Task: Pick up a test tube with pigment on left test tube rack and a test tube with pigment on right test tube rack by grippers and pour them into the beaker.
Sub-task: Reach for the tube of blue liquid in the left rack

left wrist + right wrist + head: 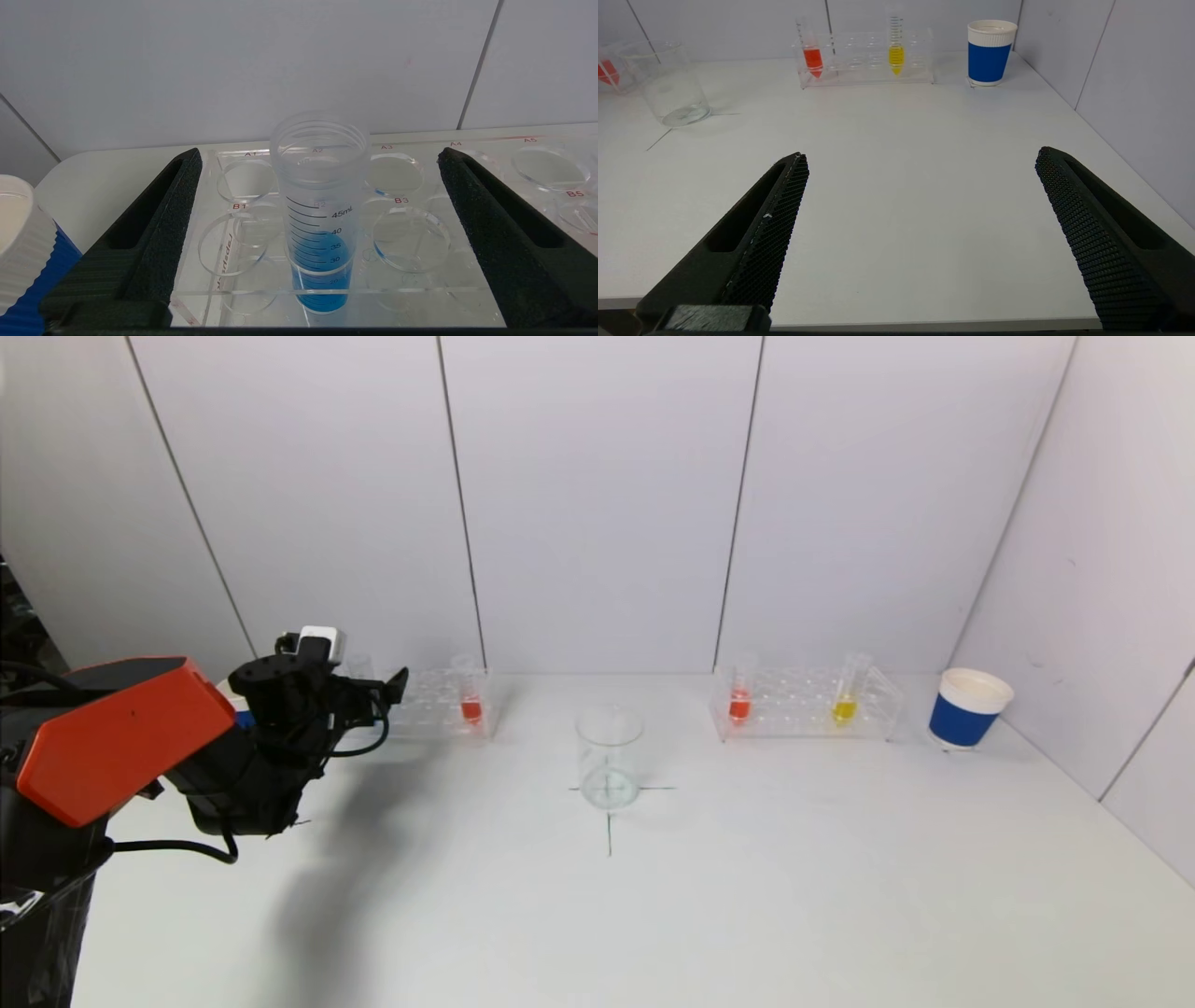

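Note:
The blue test tube has its lower half closed in by the rack, so my left gripper needs to grab the tube by the clear upper section under its rim [321,196].
The left rack [434,709] of clear plastic holds a tube of orange-red pigment [470,705] and a tube of blue pigment [322,261] standing upright in hole B2. My left gripper [378,695] is at that rack. In the left wrist view the left gripper [321,151] is open, one finger on each side of the blue tube and well clear of it. The empty glass beaker [610,756] stands mid-table on a cross mark. The right rack [803,709] holds a red tube [739,700] and a yellow tube [845,705]. My right gripper [922,154] hangs open over the table's near edge, holding nothing.
A blue and white paper cup [966,709] stands right of the right rack, near the side wall. Another such cup [23,252] stands close beside the left rack's outer end. White wall panels close off the back and the right side.

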`<state>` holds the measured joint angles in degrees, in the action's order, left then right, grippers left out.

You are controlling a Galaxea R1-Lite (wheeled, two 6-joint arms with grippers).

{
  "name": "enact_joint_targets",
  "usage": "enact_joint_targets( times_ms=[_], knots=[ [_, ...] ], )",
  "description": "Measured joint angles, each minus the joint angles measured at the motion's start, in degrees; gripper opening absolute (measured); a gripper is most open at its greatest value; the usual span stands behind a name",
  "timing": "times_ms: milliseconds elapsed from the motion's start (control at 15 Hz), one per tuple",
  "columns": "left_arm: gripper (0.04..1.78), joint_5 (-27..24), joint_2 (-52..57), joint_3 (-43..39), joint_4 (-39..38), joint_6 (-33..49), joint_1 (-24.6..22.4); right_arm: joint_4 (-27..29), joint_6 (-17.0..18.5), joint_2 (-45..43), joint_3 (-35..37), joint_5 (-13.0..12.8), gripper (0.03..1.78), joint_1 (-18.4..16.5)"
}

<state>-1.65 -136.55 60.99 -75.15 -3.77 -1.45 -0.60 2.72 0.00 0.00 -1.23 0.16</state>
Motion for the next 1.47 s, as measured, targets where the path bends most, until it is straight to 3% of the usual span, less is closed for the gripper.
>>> enact_joint_targets(
  times_ms=[800, 1000, 1333, 1467],
  knots=[
    [1.71, 0.09, -0.02, 0.04, 0.05, 0.0, -0.11, 0.0, 0.0, 0.0, 0.0, 0.02, 1.77, 0.0],
    [1.43, 0.07, -0.02, 0.09, 0.0, 0.0, -0.06, 0.0, -0.02, 0.0, 0.0, 0.0, 1.77, 0.0],
    [0.56, 0.09, 0.0, 0.11, 0.0, -0.02, -0.06, 0.0, -0.02, 0.0, 0.0, 0.02, 1.77, 0.0],
    [0.45, 0.09, 0.0, 0.11, 0.0, 0.02, -0.04, 0.0, -0.02, 0.0, 0.0, 0.0, 1.77, 0.0]
  ],
)
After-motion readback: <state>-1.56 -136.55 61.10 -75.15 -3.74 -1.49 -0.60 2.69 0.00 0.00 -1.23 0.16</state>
